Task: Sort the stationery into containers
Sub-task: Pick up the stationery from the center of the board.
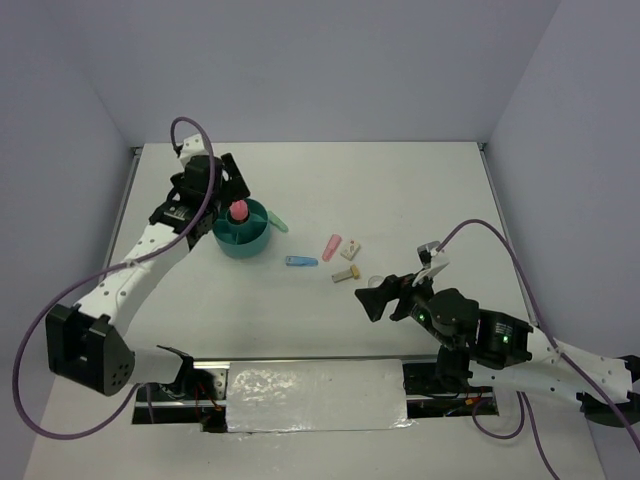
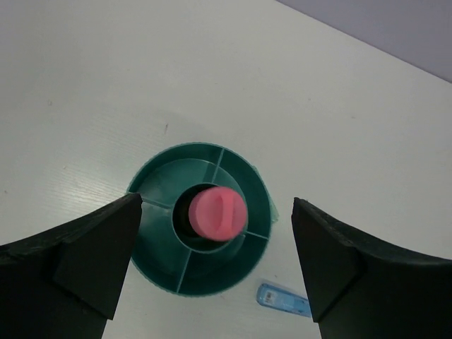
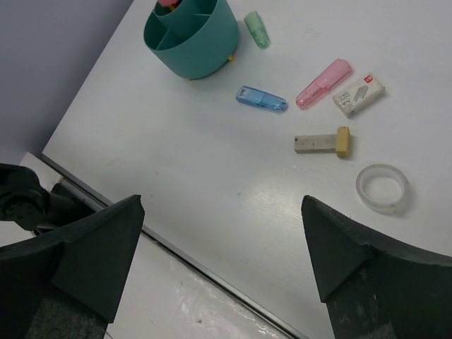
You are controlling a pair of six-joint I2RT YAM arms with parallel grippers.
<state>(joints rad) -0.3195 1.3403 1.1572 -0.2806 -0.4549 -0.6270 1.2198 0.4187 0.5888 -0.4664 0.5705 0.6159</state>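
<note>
I will next grab the clear tape ring [image 3: 362,185] with my right gripper by its side farthest from the beige piece, so the ring's opposite side stays free for my left gripper.
The teal container [image 1: 250,243] stands at the table's back left. A pink glue stick [image 1: 238,211] stands upright in its central cup. My left gripper [image 1: 224,198] hovers right above it, open, its fingers well apart on either side of the glue stick [image 2: 217,212] and the container [image 2: 159,258]. On the table to the right lie a green piece [image 3: 257,29], a blue piece [image 3: 261,98], a pink piece [image 3: 323,83], a white block [image 3: 359,97], a beige piece [image 3: 323,143] and a clear tape ring [image 3: 362,185]. My right gripper [image 1: 374,296] hangs open and empty near the tape ring.
A metal rail [image 3: 176,248] runs along the table's near edge, with a shiny foil-covered panel [image 1: 315,395] between the arm bases. Grey walls close in the table on the left, back and right.
</note>
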